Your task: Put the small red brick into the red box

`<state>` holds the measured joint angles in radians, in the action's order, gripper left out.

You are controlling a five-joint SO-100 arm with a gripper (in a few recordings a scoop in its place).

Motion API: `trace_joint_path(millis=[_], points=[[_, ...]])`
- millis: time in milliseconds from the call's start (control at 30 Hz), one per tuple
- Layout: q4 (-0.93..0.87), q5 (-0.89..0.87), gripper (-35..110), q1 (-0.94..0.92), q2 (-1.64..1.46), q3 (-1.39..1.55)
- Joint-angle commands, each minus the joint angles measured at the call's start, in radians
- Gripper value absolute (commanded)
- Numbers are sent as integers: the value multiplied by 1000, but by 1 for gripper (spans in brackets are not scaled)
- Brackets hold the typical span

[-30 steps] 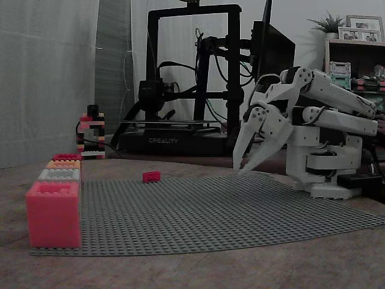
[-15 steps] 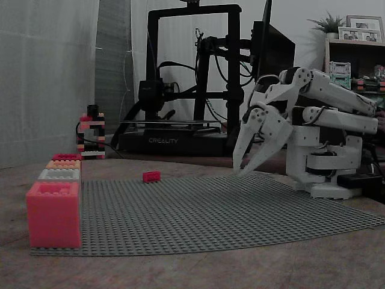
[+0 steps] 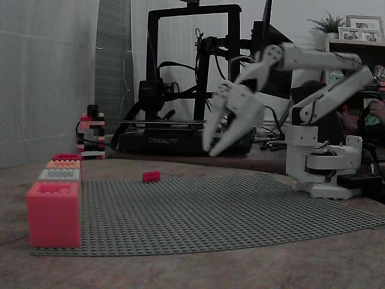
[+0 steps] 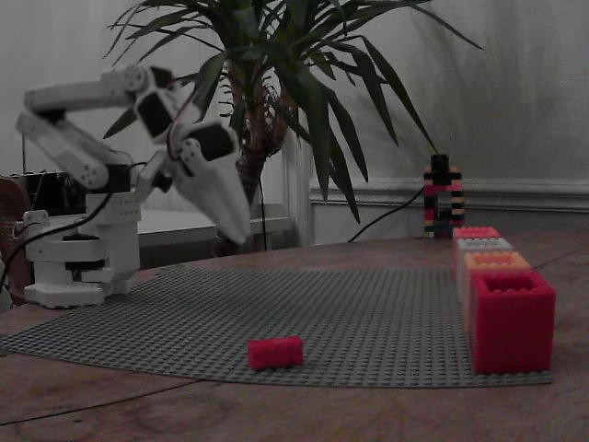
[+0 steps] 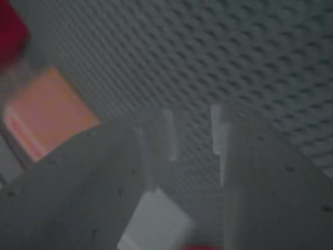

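Observation:
I will next grab the small red brick by its studded side and bottom (image 3: 151, 176) with my gripper to put it into the red box.
The small red brick (image 3: 151, 176) (image 4: 275, 352) lies on the grey studded baseplate (image 3: 228, 205) (image 4: 368, 313). The red box (image 3: 53, 214) (image 4: 512, 318) stands open-topped at the near end of a row of boxes on the plate's edge. My white gripper (image 3: 213, 150) (image 4: 241, 230) hangs in the air above the plate, pointing down, well above the brick and off to its side. It is barely open, with nothing between the fingers. In the blurred wrist view the gripper (image 5: 191, 130) shows a gap over the studded plate.
Behind the red box stand a white box (image 3: 59, 174) (image 4: 488, 246), an orange box (image 3: 63, 164) (image 5: 47, 112) and another red one (image 3: 66, 157). A small brick tower (image 3: 91, 133) (image 4: 442, 198) and a 3D printer (image 3: 192, 78) stand beyond the plate. A potted plant (image 4: 276, 83) rises behind my arm's base.
The arm has lifted and stretched out from its folded pose near the base, carrying the gripper up and across the plate toward the brick's side. The brick has not moved.

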<state>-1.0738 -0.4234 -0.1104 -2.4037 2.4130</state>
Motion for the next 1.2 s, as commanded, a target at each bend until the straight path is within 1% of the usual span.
trace_joint_path(millis=[0, 167, 300, 467, 767, 1167], points=[[37, -69, 10, -112, 202, -215], [37, -91, 16, -175, 390, -350], [-5, -91, 19, -221, 509, -465], [-80, -77, 20, -270, 675, -638], [-281, 18, 24, -301, 910, -946], [-330, 126, 24, -359, 1123, -1186]])
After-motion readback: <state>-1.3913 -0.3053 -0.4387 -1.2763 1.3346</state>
